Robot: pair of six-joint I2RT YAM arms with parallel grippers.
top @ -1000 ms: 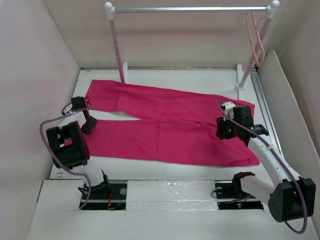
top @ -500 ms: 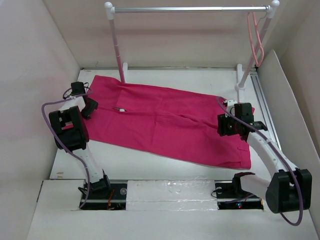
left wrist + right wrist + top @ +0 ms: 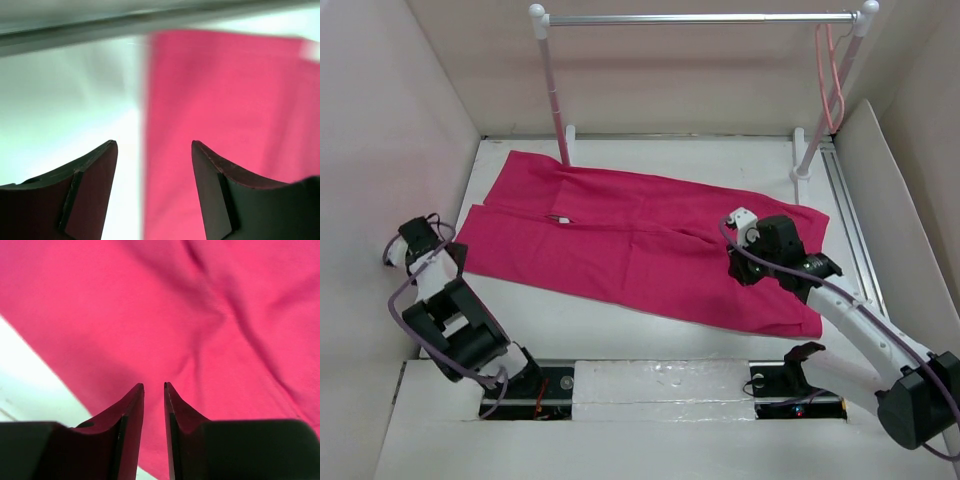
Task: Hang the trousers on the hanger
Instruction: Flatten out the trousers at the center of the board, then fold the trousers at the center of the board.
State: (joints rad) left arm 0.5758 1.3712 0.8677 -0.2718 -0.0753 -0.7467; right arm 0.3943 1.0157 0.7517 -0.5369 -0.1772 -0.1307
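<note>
My left gripper grabs the magenta trousers [image 3: 640, 245] by the near leg's hem edge next, to fold it over the far leg for hanging.
The magenta trousers [image 3: 640, 245] lie flat on the white table, legs side by side, with the waist end at the right. The pale-pink hanger [image 3: 830, 80] hangs from the right end of the rack bar, far from both arms. My left gripper [image 3: 438, 250] is off the cloth at the trousers' left end; in the left wrist view it [image 3: 154, 145] stands open and empty, with the trousers [image 3: 225, 100] edge ahead of it. My right gripper [image 3: 745, 262] hovers over the waist end; in its wrist view the right gripper [image 3: 153, 385] has its jaws a narrow gap apart above the trousers [image 3: 200, 315], holding nothing.
A rack with white posts [image 3: 555, 90] and a silver bar [image 3: 700, 18] stands at the back. Its right post [image 3: 817, 130] rises near the trousers' far right corner. White walls close in on both sides, and a metal rail [image 3: 850, 220] runs along the right.
The near leg was drawn up beside the far one, then my left gripper let go and pulled back to the near left. My right gripper slid left over the cloth and its jaws narrowed.
</note>
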